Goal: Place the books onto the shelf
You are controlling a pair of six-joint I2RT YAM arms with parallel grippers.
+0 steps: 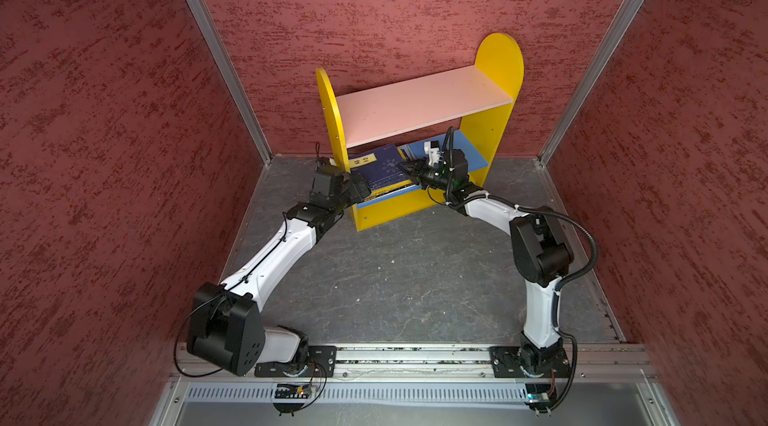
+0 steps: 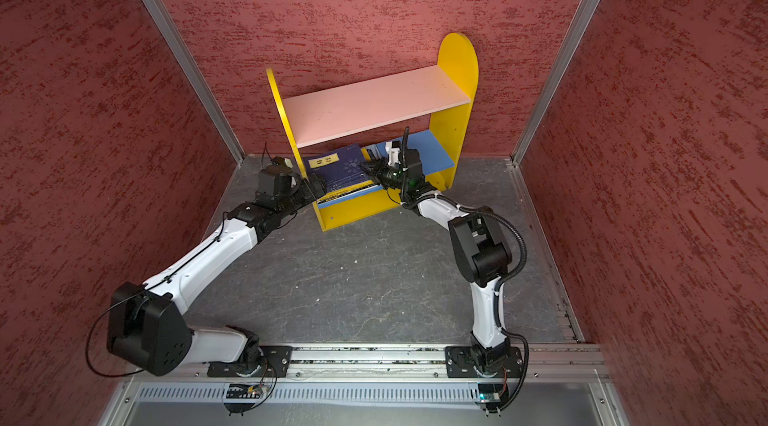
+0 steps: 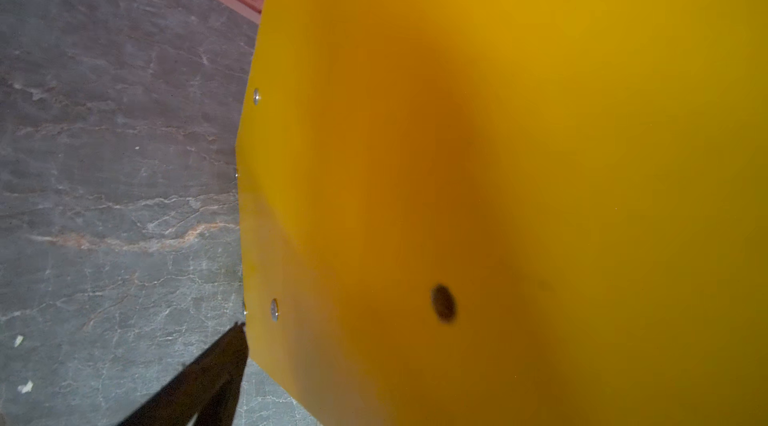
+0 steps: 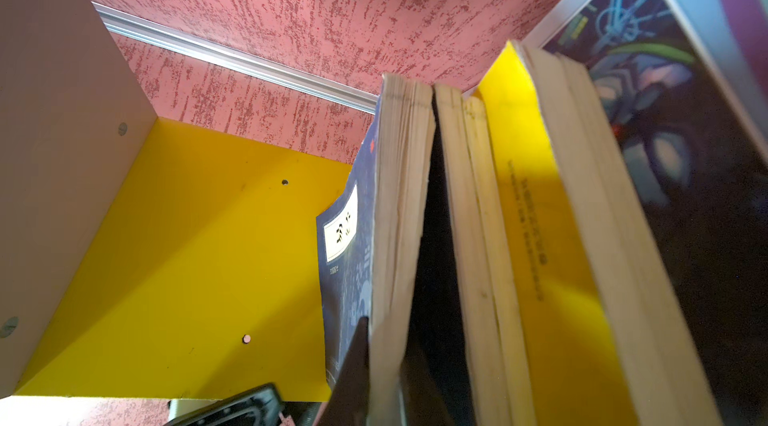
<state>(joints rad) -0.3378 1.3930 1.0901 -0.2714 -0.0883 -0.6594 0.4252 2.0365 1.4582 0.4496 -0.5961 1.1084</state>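
Observation:
My right gripper releases the navy book (image 1: pixel 382 165) next, since it lies over the yellow book and its far end meets the pile beneath.
The shelf (image 1: pixel 419 106) (image 2: pixel 374 108) stands at the back against the red wall, its pink upper board bare. Several books (image 1: pixel 390 189) (image 2: pixel 345 187) lean in a slanted pile at the left end of the blue lower board (image 1: pixel 469 154). Uppermost is a navy book (image 1: pixel 382 168) (image 4: pixel 353 262) with a yellow label. My right gripper (image 1: pixel 409 170) (image 2: pixel 368 170) (image 4: pixel 384 382) is shut on its page edge, and a gap separates it from the others. My left gripper (image 1: pixel 357 191) is open at the shelf's front-left corner. In the left wrist view the yellow side panel (image 3: pixel 519 154) fills the picture, with one finger (image 3: pixel 216 374) outside it.
Red textured walls close in the back and both sides, with aluminium posts (image 1: pixel 216 54) at the corners. The grey stone-patterned floor (image 1: pixel 395 278) stretches from the shelf to the front rail (image 1: pixel 415 355) that carries both arm bases.

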